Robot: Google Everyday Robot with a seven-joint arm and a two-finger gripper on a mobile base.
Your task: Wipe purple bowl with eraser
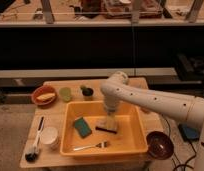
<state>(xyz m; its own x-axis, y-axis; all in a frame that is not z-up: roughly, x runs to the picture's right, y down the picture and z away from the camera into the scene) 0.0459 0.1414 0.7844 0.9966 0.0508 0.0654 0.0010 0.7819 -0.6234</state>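
Note:
The eraser's dark bottom needs to stay free to wipe the purple bowl (160, 144), so my gripper will grab the eraser by its tan top next.
The purple bowl (160, 144) sits at the table's right front corner, apart from the arm. The eraser (107, 125), tan on top and dark underneath, lies on the floor of the yellow tub (130, 147). My gripper (110, 114) hangs from the white arm, pointing down into the tub directly over the eraser's back edge. It is open, and the eraser still rests on the tub floor.
In the tub there is also a green sponge (83, 126) and a fork (92, 146). Left of the tub stand a white cup (49, 136) and a brush (34, 145). Behind it are an orange bowl (44, 95), a green cup (65, 93) and a dark cup (87, 92).

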